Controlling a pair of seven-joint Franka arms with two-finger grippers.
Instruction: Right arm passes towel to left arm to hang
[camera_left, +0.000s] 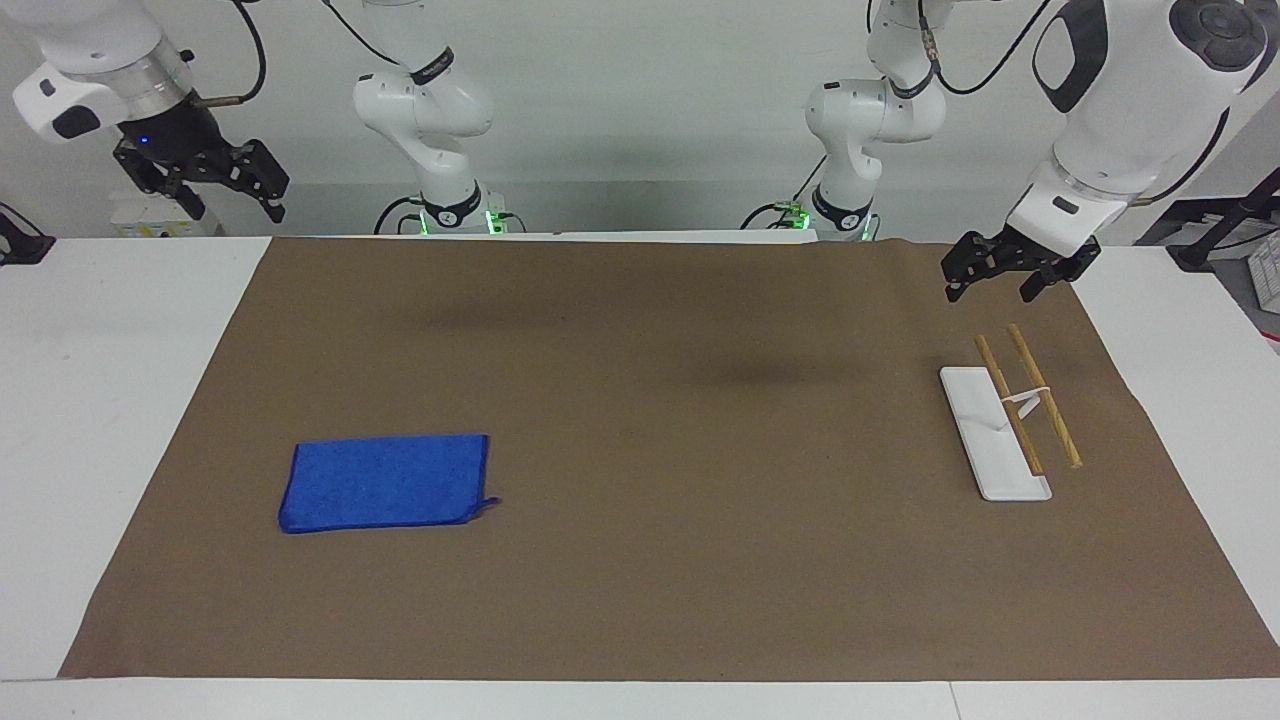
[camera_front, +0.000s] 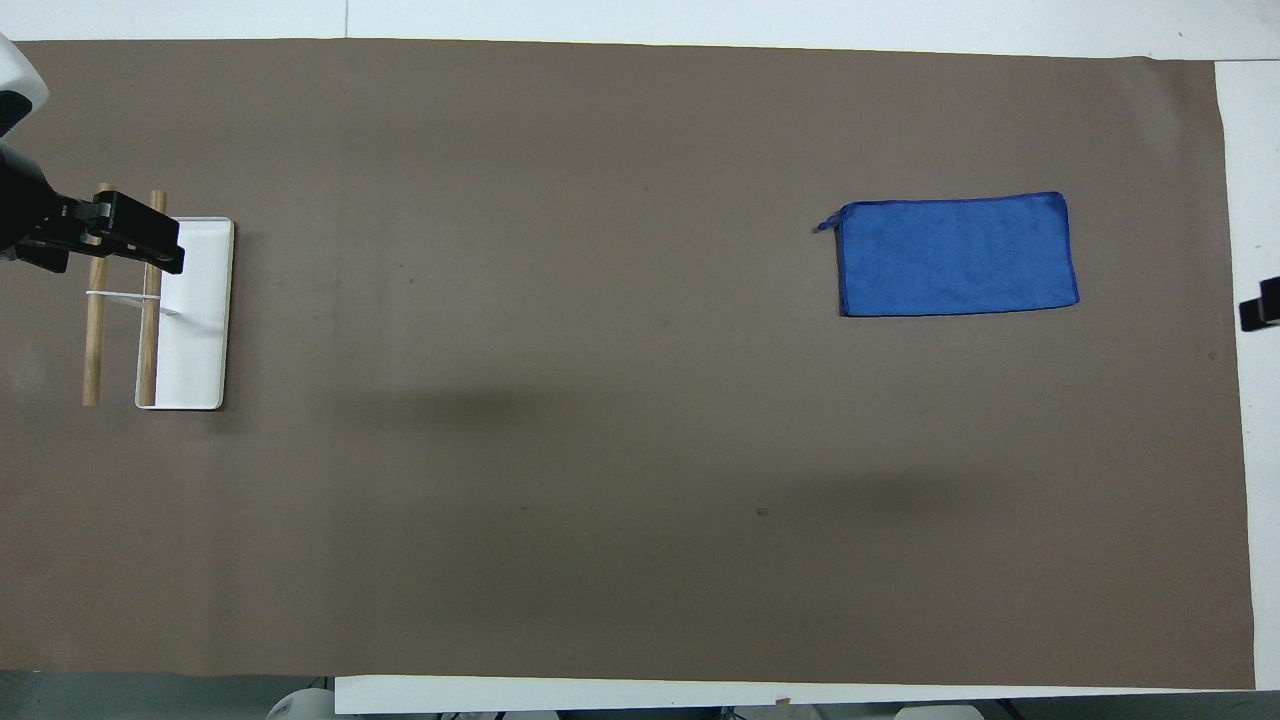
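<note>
My right gripper grabs the blue towel (camera_front: 1056, 250) near its middle next, so that an end of the cloth stays free for the left arm.
The blue towel (camera_left: 385, 482) (camera_front: 957, 254) lies flat on the brown mat, toward the right arm's end of the table, with its little loop at one corner. My right gripper (camera_left: 235, 205) (camera_front: 1260, 312) hangs open and empty high over the table's white margin at that end, well apart from the towel. My left gripper (camera_left: 988, 292) (camera_front: 110, 262) is open and empty, raised over the end of the rack that is farther from the robots. The rack (camera_left: 1000, 440) (camera_front: 190, 350) has a white base and two wooden bars.
A brown mat (camera_left: 640, 600) covers most of the white table (camera_left: 100, 400). The rack stands at the left arm's end of the mat. A wide bare stretch of mat lies between the towel and the rack.
</note>
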